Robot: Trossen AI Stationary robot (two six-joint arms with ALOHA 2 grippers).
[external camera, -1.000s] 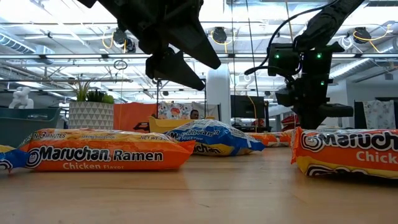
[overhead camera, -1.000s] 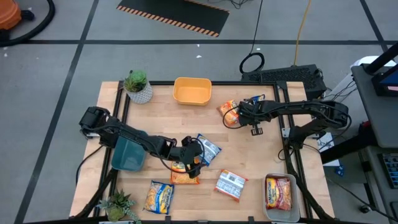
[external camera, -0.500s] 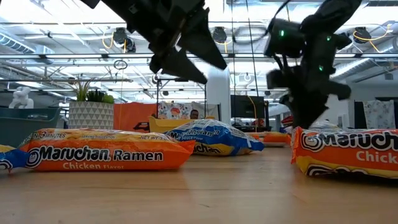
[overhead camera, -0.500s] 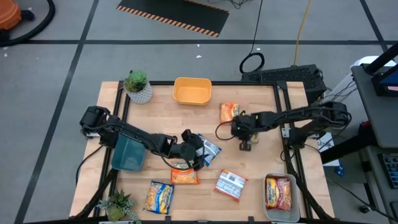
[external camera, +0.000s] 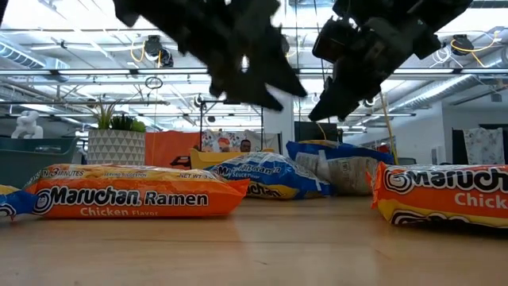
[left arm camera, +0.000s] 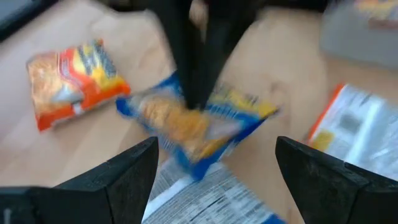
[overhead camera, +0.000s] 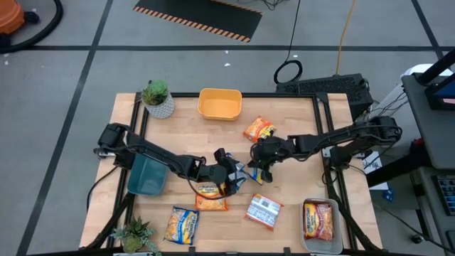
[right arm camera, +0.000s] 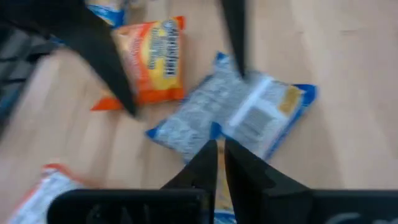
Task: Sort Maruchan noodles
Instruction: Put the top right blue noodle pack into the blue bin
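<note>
The left gripper grabs the upper blue packet by its blue edge [left arm camera: 208,160] next, to sort it into the blue bin.
Two blue Maruchan packets are mid-table, one [overhead camera: 240,171] beside the other [overhead camera: 254,178]; the second shows its white back [right arm camera: 236,118] and stands raised in the low view [external camera: 333,163]. My left gripper [overhead camera: 229,174] is open wide over them [left arm camera: 216,149]. My right gripper [overhead camera: 257,162] is shut, its tips holding the right-hand blue packet [right arm camera: 219,144]. Orange packets lie at the far middle [overhead camera: 259,129], near my left gripper [overhead camera: 211,199] and, white back up, nearer the front. A blue-white packet [overhead camera: 264,210] lies near the front. My left gripper has one open finger [right arm camera: 235,43] standing at the white-backed blue packet's far edge [right arm camera: 245,79]; I cannot tell whether it touches. My right gripper's shut fingertips [left arm camera: 194,93] come from above, slanting from the table's right, and hold a blue packet [left arm camera: 186,121].
A yellow bin [overhead camera: 202,107] stands at the far middle, a dark blue bin [overhead camera: 148,178] at the left, and a clear bin [overhead camera: 307,242] with a red packet [overhead camera: 318,219] at the near right corner. Potted plants stand at the far left [overhead camera: 156,98] and near left [overhead camera: 134,235].
My right gripper has left the far orange packet, which has turned a little, and gone toward the near left, to the other blue packet. My left gripper has moved a little toward the right. A blue packet now shows raised, right of the other blue one.
</note>
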